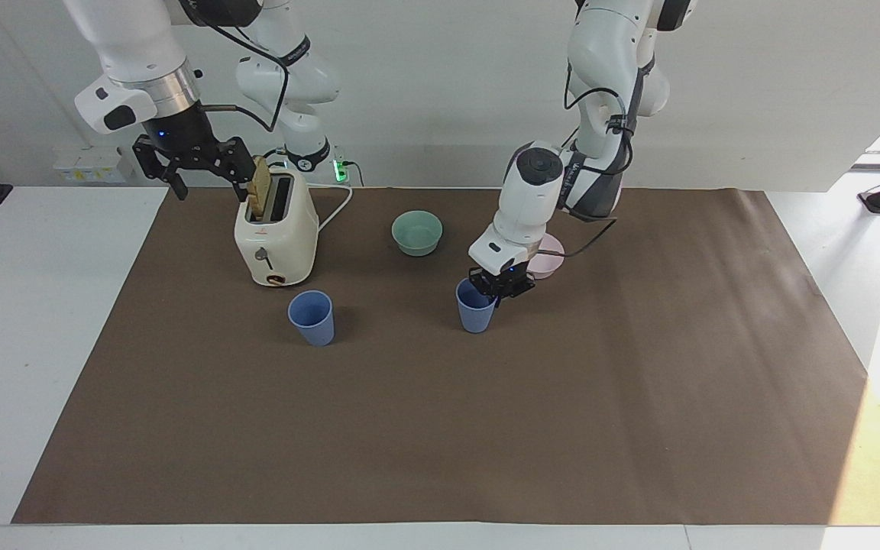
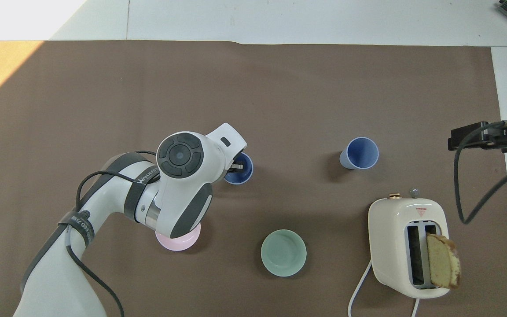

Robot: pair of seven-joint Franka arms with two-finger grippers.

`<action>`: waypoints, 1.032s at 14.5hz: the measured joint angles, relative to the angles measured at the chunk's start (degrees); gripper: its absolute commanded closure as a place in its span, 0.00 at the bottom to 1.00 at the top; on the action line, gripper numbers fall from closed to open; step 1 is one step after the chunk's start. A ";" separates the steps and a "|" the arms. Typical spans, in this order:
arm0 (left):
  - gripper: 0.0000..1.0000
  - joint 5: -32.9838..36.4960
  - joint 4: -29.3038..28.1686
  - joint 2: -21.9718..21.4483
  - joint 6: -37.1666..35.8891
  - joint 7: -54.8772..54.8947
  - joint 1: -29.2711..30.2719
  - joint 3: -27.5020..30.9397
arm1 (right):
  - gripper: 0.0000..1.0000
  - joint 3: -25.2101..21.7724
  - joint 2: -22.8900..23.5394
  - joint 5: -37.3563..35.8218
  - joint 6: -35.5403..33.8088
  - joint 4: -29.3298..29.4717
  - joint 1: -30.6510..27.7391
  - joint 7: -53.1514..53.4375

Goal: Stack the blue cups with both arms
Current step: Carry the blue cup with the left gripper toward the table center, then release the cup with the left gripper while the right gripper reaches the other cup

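My right gripper grips the free-standing blue cup by its rim (image 2: 377, 153) next, to stack it with the blue cup in my left gripper.
My left gripper (image 1: 499, 294) is shut on the rim of one blue cup (image 1: 475, 313), one finger inside it. The cup is upright, low over the middle of the brown mat, and it also shows in the overhead view (image 2: 241, 174). I cannot tell whether it touches the mat. The other blue cup (image 1: 312, 317) stands upright on the mat beside it, toward the right arm's end, farther from the robots than the toaster; it also shows in the overhead view (image 2: 360, 153). My right gripper (image 1: 211, 177) is open and empty, up over the mat's side edge, off to the side of the toaster.
A cream toaster (image 1: 276, 237) with a bread slice (image 1: 260, 183) sticking up stands near the right arm. A teal bowl (image 1: 417, 231) and a pink bowl (image 1: 552, 258), partly hidden by the left arm, sit nearer the robots than the cups.
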 measured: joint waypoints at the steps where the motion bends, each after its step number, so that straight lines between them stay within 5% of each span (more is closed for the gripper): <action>1: 0.00 0.00 0.00 -0.03 0.02 -0.37 -0.20 0.03 | 0.00 0.05 0.00 0.00 0.03 0.00 0.02 0.00; 5: 0.00 0.00 0.04 -0.30 0.00 -0.47 -0.25 0.68 | 0.00 0.34 -0.05 0.08 2.33 -2.35 0.97 -0.60; 8: 0.00 0.00 0.26 -2.38 -2.17 -0.44 0.48 1.71 | 0.00 0.35 0.55 0.45 12.42 -10.96 1.16 -0.83; 11: 0.00 0.01 0.55 -7.54 -8.56 3.40 3.59 2.22 | 0.00 0.34 4.47 0.64 21.55 -16.93 1.16 -0.83; 15: 0.00 0.07 0.54 -15.74 -17.94 13.37 10.98 2.55 | 0.00 0.35 10.61 1.79 26.85 -17.88 1.32 -0.83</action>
